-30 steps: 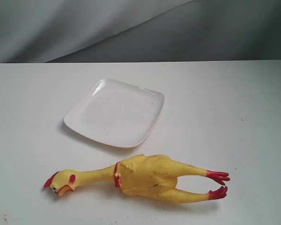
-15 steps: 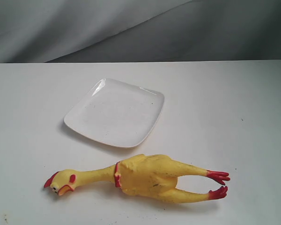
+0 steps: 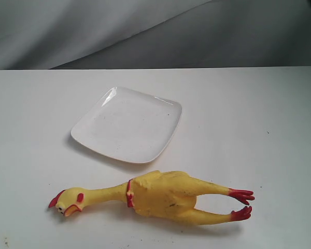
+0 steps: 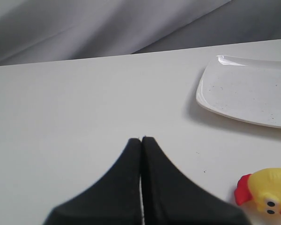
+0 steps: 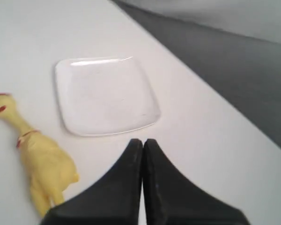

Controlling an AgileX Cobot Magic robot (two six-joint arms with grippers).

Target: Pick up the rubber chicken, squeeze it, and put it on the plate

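Observation:
I will next grab the rubber chicken with my right gripper by the top of its leg (image 3: pixel 199 187), where it joins the body (image 3: pixel 160 194). Then I will lift it and squeeze it.
The rubber chicken (image 3: pixel 160 196) lies on its side on the white table near the front, head to the left, red feet to the right. Its head (image 4: pixel 268 190) shows in the left wrist view and its neck and body (image 5: pixel 43 162) in the right wrist view. The white square plate (image 3: pixel 127 124) rests just behind it, bare; it also shows as the plate (image 4: pixel 253 92) and the plate (image 5: pixel 104 95) in the wrist views. My left gripper (image 4: pixel 141 139) is shut with nothing in it, above bare table away from the chicken's head. My right gripper (image 5: pixel 143 141) is shut and holds nothing, near the plate's edge. Only a dark bit of my right gripper shows in the exterior view, at the top right corner.
The white table (image 3: pixel 259 124) ends at a back edge, with grey cloth (image 3: pixel 145 31) hanging behind it. A few small dark specks mark the tabletop.

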